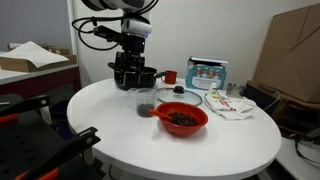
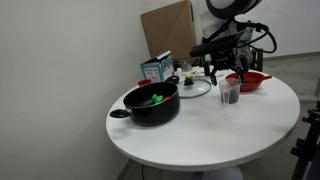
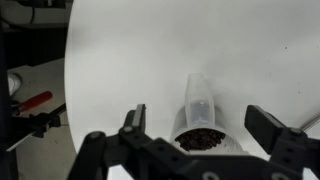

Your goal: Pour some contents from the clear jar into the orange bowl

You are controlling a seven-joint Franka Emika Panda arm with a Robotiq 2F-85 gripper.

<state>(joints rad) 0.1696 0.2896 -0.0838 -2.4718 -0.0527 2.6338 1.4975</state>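
My gripper now comes down before closing on the jar's handle (image 1: 133, 98) (image 3: 199, 99), between its fingers, which in an exterior view are still up around the jar's rim.
The clear jar (image 1: 145, 103) stands upright on the round white table (image 1: 120, 125), just beside the orange bowl (image 1: 181, 119). It also shows in an exterior view (image 2: 230, 94) and in the wrist view (image 3: 199, 130), with dark contents (image 3: 200, 139) inside. The orange bowl (image 2: 247, 81) holds dark pieces too. My gripper (image 3: 200, 125) is open, above and behind the jar, its two fingers on either side of it and apart from it. In the exterior views the gripper (image 1: 130, 78) hangs over the table (image 2: 215, 76).
A black pot (image 2: 152, 104) with green things inside stands near the jar (image 1: 143, 75). A small red cup (image 1: 171, 76), a flat glass lid (image 1: 192, 97), a blue-white box (image 1: 207, 73) and a cloth (image 1: 232, 106) lie behind the bowl.
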